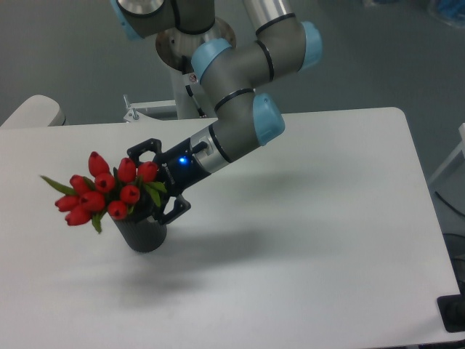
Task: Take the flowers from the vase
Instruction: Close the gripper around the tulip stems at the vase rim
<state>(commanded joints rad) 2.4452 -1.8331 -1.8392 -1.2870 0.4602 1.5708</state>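
My gripper grabs the flowers [102, 191] by the stems below the red buds next, to lift the flowers out of the dark grey vase [143, 232].
A bunch of red tulip buds with green leaves, the flowers [102, 191], leans out to the left from a dark grey ribbed vase [143, 232] standing on the white table [305, 240]. My black gripper [149, 182] has come in from the right at rim height. Its fingers are spread, one finger [142, 149] above the rightmost buds and the other [173, 209] low beside the vase rim. The right side of the bunch sits between the jaws. I see no squeeze on the stems.
The grey and blue arm [240, 109] slants down from its base [192, 43] at the back of the table. A pale rounded object [33, 113] lies off the table's back-left corner. A dark fixture [452, 314] sits at the front-right edge.
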